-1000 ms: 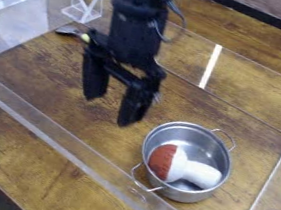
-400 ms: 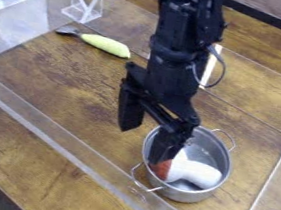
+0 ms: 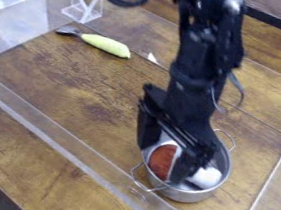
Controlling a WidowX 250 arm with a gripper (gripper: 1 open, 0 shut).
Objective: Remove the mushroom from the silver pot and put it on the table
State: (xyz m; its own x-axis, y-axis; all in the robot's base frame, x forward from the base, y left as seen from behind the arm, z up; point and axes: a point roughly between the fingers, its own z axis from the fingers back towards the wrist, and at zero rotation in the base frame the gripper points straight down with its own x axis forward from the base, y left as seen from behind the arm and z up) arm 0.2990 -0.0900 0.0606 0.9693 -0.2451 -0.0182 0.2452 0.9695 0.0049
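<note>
I should lower my gripper before I close it on the mushroom: my spread fingers are above the mushroom's reddish-brown cap (image 3: pixel 164 161) in the silver pot (image 3: pixel 180 193).
The silver pot (image 3: pixel 180 193) stands on the dark wooden table (image 3: pixel 64 94), near the front right. Inside it lies the mushroom, its reddish-brown cap (image 3: pixel 162 159) to the left and its white stem (image 3: pixel 206 176) to the right. My gripper (image 3: pixel 172 149) points straight down over the pot's mouth and is open, its black fingers (image 3: pixel 147 126) spread wide above the mushroom's cap. The arm hides the back of the pot and part of the mushroom. I cannot tell whether the fingers touch the mushroom.
A utensil with a grey metal head and a thick yellow-green handle lies at the back left of the table. Clear acrylic walls (image 3: pixel 45 122) edge the table at the front and sides. A clear acrylic stand (image 3: pixel 81 6) sits behind the utensil.
The arm has swung from left of the pot to right over it and sunk lower. The jaws stayed open. The mushroom and the pot have not moved.
</note>
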